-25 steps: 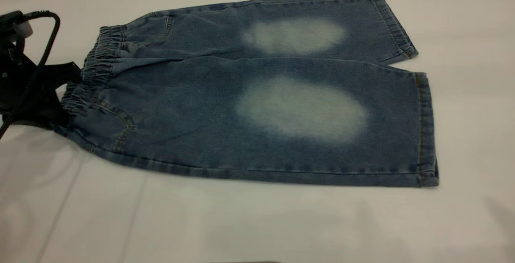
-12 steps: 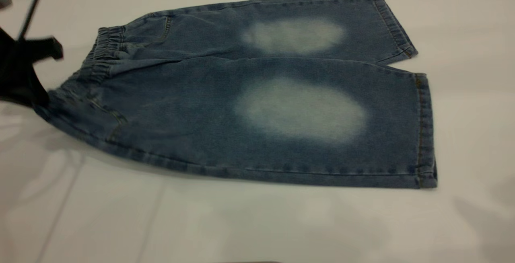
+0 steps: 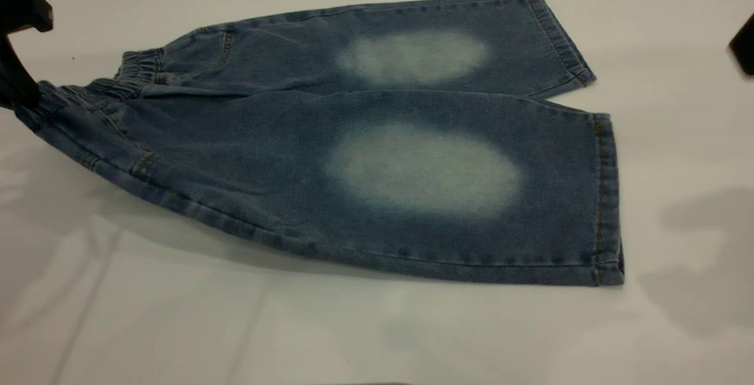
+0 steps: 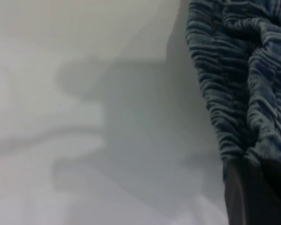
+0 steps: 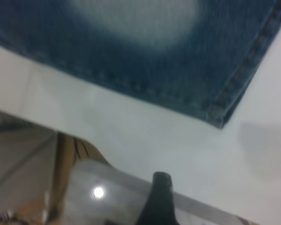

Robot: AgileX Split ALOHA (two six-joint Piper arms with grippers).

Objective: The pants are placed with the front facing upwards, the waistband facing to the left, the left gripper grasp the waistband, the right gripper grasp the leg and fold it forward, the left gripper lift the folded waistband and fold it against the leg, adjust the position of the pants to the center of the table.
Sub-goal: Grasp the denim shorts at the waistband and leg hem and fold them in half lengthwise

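Note:
The right gripper grabs the pants by the leg's hem corner (image 3: 609, 272) next to fold one leg over the other leg (image 3: 459, 49).
The blue denim pants (image 3: 377, 138) lie flat on the white table (image 3: 177, 326), with a pale oval patch on each leg. The waistband (image 3: 126, 76) points left. My left gripper (image 3: 20, 93) at the far left edge is shut on the waistband's near corner and holds it raised off the table. In the left wrist view the ruffled waistband (image 4: 229, 93) runs down into my dark finger (image 4: 257, 197). My right gripper (image 3: 743, 49) shows as a dark shape at the far right edge, apart from the leg (image 3: 559, 196). The right wrist view looks down on the leg's hem corner (image 5: 220, 117).
Bare white tabletop surrounds the pants on the near side and to the right. The right arm's shadow (image 3: 701, 255) falls on the table beside the hems. In the right wrist view the table's edge (image 5: 47, 122) shows, with floor and a wooden piece (image 5: 65, 154) beyond it.
My left gripper has moved left and up with the waistband's near corner, dragging the pants a little left. The right gripper and its shadow have come into view at the right.

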